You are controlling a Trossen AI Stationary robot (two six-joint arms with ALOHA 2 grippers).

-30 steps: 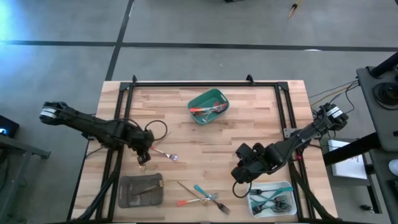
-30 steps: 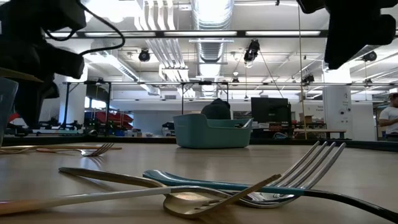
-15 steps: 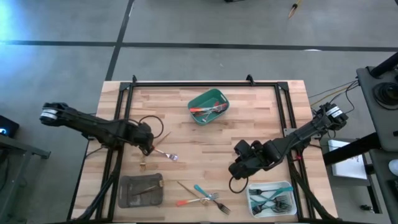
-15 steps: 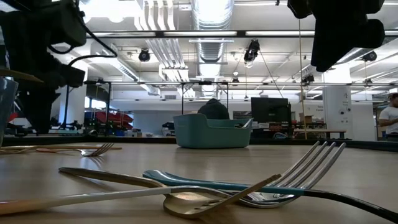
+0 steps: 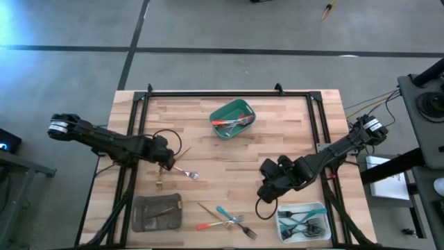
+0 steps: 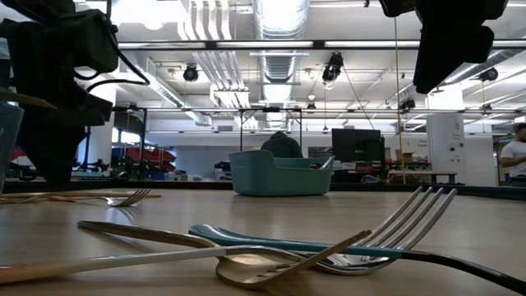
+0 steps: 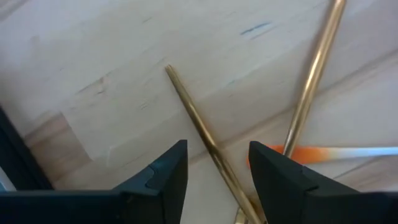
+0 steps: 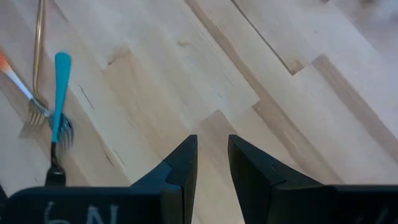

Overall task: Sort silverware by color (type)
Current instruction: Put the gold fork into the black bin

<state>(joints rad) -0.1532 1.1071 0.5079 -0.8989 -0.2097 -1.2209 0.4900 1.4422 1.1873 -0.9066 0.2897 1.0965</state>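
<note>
My left gripper needs to go down first and then close on the slim gold handle, because both of its fingers are still higher than the slim gold handle (image 7: 199, 127) on the wood.
My left gripper (image 5: 166, 163) is open at the table's left middle. In the left wrist view its fingers (image 7: 165, 174) stand on either side of a slim gold handle (image 7: 199, 127) lying on the wood, touching nothing. A second gold handle (image 7: 311, 74) and an orange-handled fork (image 5: 184, 171) lie beside it. A small gold piece (image 5: 160, 184) lies just nearer. My right gripper (image 5: 266, 194) hovers open at the right, with nothing between its fingers (image 8: 180, 165). A loose pile of silverware (image 5: 225, 219) with a teal-handled fork (image 8: 60, 93) lies near the front edge.
The green tray (image 5: 232, 119) at the far middle holds red-orange-handled pieces. The grey tray (image 5: 157, 212) at the near left holds gold ones. The white tray (image 5: 303, 222) at the near right holds teal-handled ones. Black frame rails (image 5: 229, 94) run along the table's sides.
My left gripper has drawn back a little toward the table's far and right edges. The small gold piece that lay right under it now lies bare on the wood just nearer. My right gripper has barely shifted.
</note>
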